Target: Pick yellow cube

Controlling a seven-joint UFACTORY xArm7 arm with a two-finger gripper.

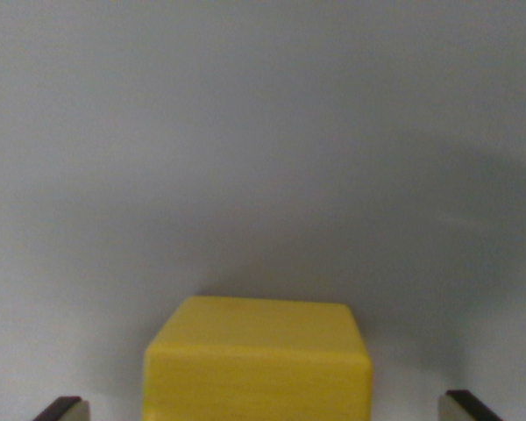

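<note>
The gripper takes hold of the opposite sides of the cube next, to pick up the yellow cube (259,364).
A yellow cube (259,364) rests on a plain grey surface at the bottom centre of the wrist view, its lower part cut off by the frame edge. My gripper (261,410) is open, with one dark fingertip (63,409) at the wrist view's left corner and the other fingertip (467,406) at the wrist view's right. The cube lies between the two fingertips, with a wide gap on each side and no contact visible.
The grey surface (263,149) fills the view, with a soft shadow toward the wrist view's right.
</note>
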